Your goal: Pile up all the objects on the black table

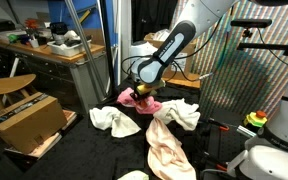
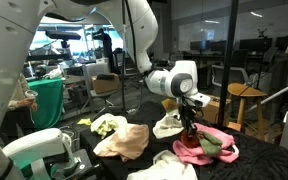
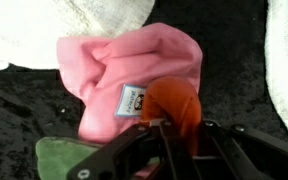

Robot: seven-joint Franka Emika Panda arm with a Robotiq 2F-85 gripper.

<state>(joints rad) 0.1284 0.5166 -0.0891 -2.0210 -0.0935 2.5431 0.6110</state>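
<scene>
The orange cloth's lower folds touch the pink cloth beside its label. The orange cloth would rest there if I opened my gripper now, so I will open it.
My gripper [image 3: 169, 135] is shut on an orange cloth [image 3: 174, 103], held low over a pink cloth [image 3: 134, 65] on the black table [image 3: 234, 90]. A green cloth [image 3: 62, 160] lies at the pink cloth's near edge. In both exterior views the gripper [image 1: 139, 90] [image 2: 189, 122] points down onto the pink cloth [image 1: 130, 98] [image 2: 216, 152]. The orange cloth [image 2: 189, 143] and the green cloth [image 2: 210, 143] sit on top of the pink one. White cloths [image 1: 114, 120] [image 1: 180, 112] and a peach cloth [image 1: 166, 148] lie spread around it.
More white cloths [image 2: 168, 126] [image 2: 169, 168], the peach cloth [image 2: 124, 140] and a yellow-green cloth [image 2: 105, 125] lie on the black table. A cardboard box [image 1: 29, 120] and a wooden desk [image 1: 44, 50] stand beside the table. A wooden stool [image 2: 246, 98] stands behind it.
</scene>
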